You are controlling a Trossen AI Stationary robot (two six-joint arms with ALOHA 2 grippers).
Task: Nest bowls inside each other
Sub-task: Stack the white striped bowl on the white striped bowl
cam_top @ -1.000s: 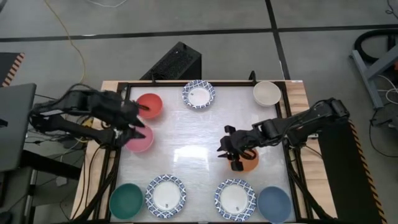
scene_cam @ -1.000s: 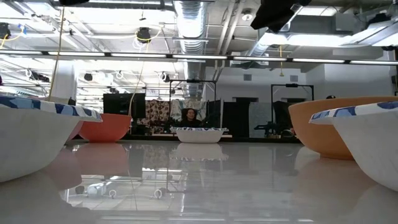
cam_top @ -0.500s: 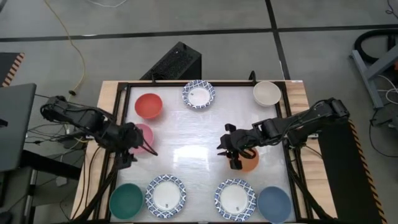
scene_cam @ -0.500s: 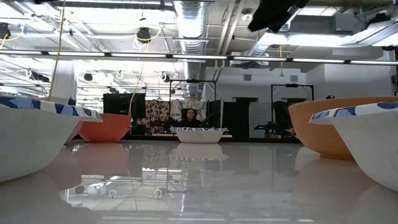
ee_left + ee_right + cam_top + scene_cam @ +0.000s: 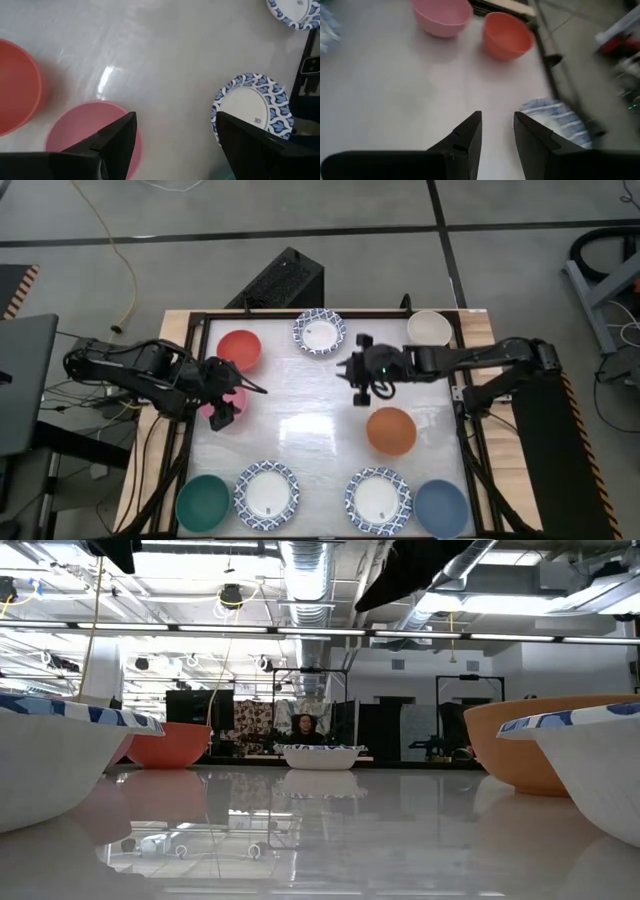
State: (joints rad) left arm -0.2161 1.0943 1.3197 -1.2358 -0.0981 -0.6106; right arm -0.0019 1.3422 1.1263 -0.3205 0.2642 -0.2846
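Observation:
A blue-rimmed white bowl should go inside another patterned bowl, so my right gripper will next grab it by its rim [image 5: 335, 332] [image 5: 545, 107].
Every bowl rests base-down on the white table: red [image 5: 240, 350], pink [image 5: 222, 408], orange [image 5: 391, 430], cream [image 5: 429, 328], green [image 5: 203, 503], blue [image 5: 441, 508], and three blue-rimmed white ones [image 5: 320, 332] [image 5: 266, 495] [image 5: 378, 500]. My left gripper [image 5: 240, 398] hovers open over the pink bowl's [image 5: 92, 137] right rim, tilted down and holding nothing [image 5: 175, 127]. My right gripper [image 5: 354, 377] hangs above the table's middle, beyond the orange bowl. It is open by a narrow gap with nothing in it [image 5: 497, 120].
A black frame [image 5: 330, 313] runs round the table top. The widest bare surface lies in the middle [image 5: 300, 420], between the bowls set along the edges. A dark box [image 5: 285, 280] stands behind the far edge.
My right gripper has swung from above the orange bowl toward the table's far edge and rolled; the orange bowl stays on the table. My left gripper has gone from beside the red bowl to over the pink bowl and tipped further down, still open.

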